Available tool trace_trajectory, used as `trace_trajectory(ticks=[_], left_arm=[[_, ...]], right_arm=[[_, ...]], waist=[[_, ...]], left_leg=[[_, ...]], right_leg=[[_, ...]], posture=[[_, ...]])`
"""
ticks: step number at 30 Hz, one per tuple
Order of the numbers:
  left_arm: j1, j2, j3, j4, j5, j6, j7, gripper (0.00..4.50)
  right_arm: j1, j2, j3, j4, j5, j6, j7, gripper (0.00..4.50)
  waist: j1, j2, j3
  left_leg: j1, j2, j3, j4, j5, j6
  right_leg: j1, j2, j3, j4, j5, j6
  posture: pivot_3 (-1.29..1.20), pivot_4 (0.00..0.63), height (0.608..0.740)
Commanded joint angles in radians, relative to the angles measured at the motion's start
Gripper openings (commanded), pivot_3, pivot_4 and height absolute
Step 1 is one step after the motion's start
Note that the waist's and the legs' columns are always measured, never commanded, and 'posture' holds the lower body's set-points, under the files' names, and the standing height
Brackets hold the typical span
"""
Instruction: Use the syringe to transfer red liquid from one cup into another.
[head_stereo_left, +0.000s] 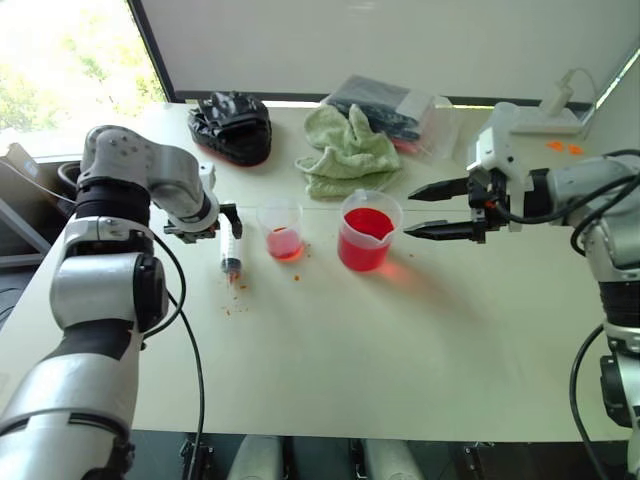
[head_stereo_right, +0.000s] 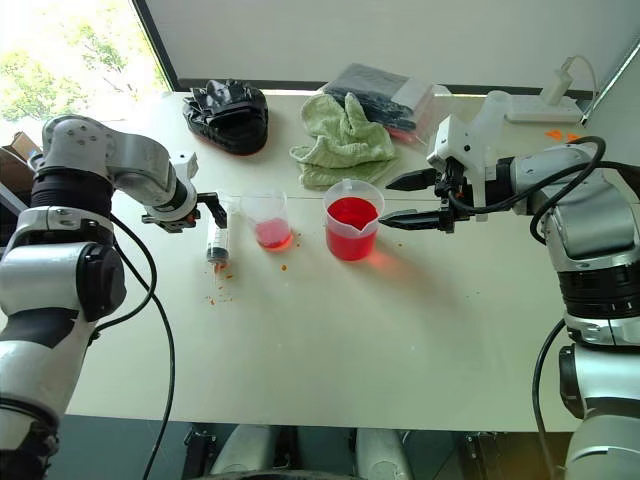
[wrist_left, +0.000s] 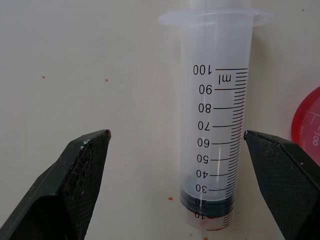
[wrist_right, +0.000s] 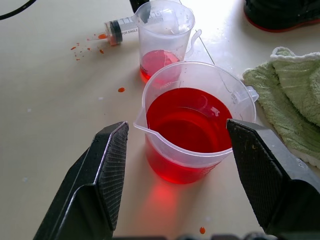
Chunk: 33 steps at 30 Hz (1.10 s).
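Note:
The left gripper isn't ready to close on the syringe's body yet. Its fingers stop above the syringe's body (head_stereo_left: 230, 248) (wrist_left: 214, 135) and need to go lower first.
The syringe (head_stereo_left: 231, 252) lies flat on the table, left of the small cup (head_stereo_left: 282, 230), its dark plunger seal low near the red-stained tip. My left gripper (wrist_left: 176, 136) hangs over it, pointing down and open, with the barrel (wrist_left: 215, 130) between the fingers and touching neither. The spouted beaker (head_stereo_left: 368, 234) holds red liquid (wrist_right: 186, 114) well over halfway up. A shallow red layer sits in the small cup (wrist_right: 164, 40). My right gripper (head_stereo_left: 410, 212) is open, held level just right of the beaker, its fingers apart from the wall.
A green towel (head_stereo_left: 345, 152), a black bag (head_stereo_left: 232, 126) and a clear bag (head_stereo_left: 400, 112) lie along the far side. A white power strip (head_stereo_left: 545, 120) sits far right. Red droplets (head_stereo_left: 236, 300) dot the table near the syringe tip.

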Motion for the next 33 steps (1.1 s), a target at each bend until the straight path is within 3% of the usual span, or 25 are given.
trace_trajectory(ticks=[1, 15, 28, 31, 33], left_arm=[[-0.042, -0.010, 0.021, 0.005, 0.087, 0.008, -0.060, 4.47], [-0.010, -0.084, 0.121, -0.004, 0.458, -0.049, -0.296, 4.47], [-0.004, -0.137, 0.210, 0.062, 0.644, -0.146, -0.448, 4.47], [-0.006, -0.156, 0.250, 0.072, 0.670, -0.127, -0.445, 3.66], [0.000, -0.165, 0.267, 0.066, 0.690, -0.128, -0.445, 2.74]], right_arm=[[-0.005, -0.022, -0.043, -0.033, 0.022, 0.004, -0.009, 3.25], [0.001, -0.026, -0.043, -0.043, 0.034, 0.005, -0.025, 3.25], [0.005, -0.034, -0.042, -0.047, 0.043, 0.004, -0.033, 3.25], [0.004, -0.037, -0.041, -0.047, 0.042, 0.005, -0.036, 3.25], [0.005, -0.038, -0.041, -0.048, 0.043, 0.006, -0.036, 3.25]], waist=[[0.000, 0.000, 0.000], [0.001, 0.000, 0.000], [0.002, 0.000, 0.000], [0.002, 0.000, 0.000], [0.006, 0.000, 0.000]], left_leg=[[0.000, 0.000, 0.000, 0.000, 0.000, 0.000], [-0.001, 0.000, 0.000, 0.000, 0.000, 0.000], [-0.001, 0.000, 0.000, 0.001, 0.000, 0.000], [-0.001, 0.000, 0.000, 0.001, 0.000, 0.000], [-0.001, 0.000, 0.000, 0.002, 0.000, 0.000]], right_leg=[[0.000, 0.000, 0.000, 0.000, 0.000, 0.000], [0.000, 0.000, 0.000, 0.000, 0.000, 0.000], [-0.001, 0.000, 0.000, 0.001, 0.000, 0.000], [-0.001, 0.000, 0.000, 0.001, 0.000, 0.000], [-0.001, 0.000, 0.000, 0.001, 0.000, 0.000]], posture=[[0.00, 0.150, 0.711], [0.00, 0.150, 0.711], [0.00, 0.150, 0.711], [0.00, 0.150, 0.711], [0.00, 0.150, 0.711]])
